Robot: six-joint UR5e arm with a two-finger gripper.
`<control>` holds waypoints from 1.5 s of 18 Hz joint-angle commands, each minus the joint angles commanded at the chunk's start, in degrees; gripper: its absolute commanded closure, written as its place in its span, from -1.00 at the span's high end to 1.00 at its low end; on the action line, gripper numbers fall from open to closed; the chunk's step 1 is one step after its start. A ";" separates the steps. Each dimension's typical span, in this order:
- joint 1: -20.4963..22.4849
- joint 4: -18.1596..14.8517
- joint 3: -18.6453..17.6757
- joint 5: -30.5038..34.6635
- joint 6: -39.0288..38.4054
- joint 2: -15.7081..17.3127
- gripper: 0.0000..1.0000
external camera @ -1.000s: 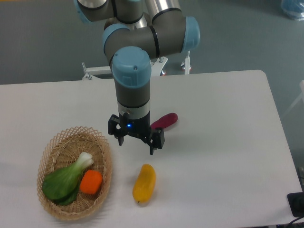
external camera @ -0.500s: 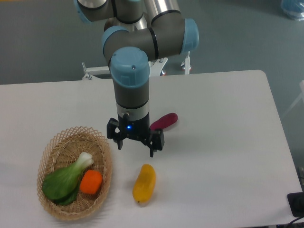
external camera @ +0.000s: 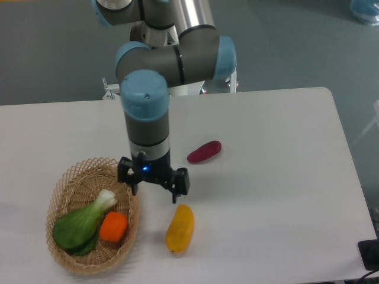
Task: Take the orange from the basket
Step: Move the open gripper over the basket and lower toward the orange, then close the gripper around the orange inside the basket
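Observation:
I will next pick the small red-orange toy fruit [external camera: 113,226] out of the basket [external camera: 66,184], so my gripper will grab it around its blocky body.
The orange [external camera: 113,226] is small, bright red-orange and blocky. It lies in the right part of the tan wicker basket [external camera: 66,184], touching the leafy green vegetable [external camera: 82,222]. My gripper [external camera: 154,194] points down with its fingers spread open and empty. It hangs over the basket's right rim, above and to the right of the orange, apart from it.
A yellow-orange oblong fruit [external camera: 180,228] lies on the white table just right of the basket. A purple oblong vegetable [external camera: 204,151] lies farther back, to the right of my arm.
My gripper has moved left and a little toward the front, from beside the purple vegetable to over the basket's right rim. The objects have not moved.

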 joint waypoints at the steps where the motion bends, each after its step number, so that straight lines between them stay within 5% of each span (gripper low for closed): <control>1: -0.53 0.09 -0.09 0.00 -0.79 -0.26 1.00; 13: -6.77 3.95 2.99 1.84 0.24 -9.57 1.00; 27: -7.74 3.78 2.99 2.29 2.54 -12.74 1.00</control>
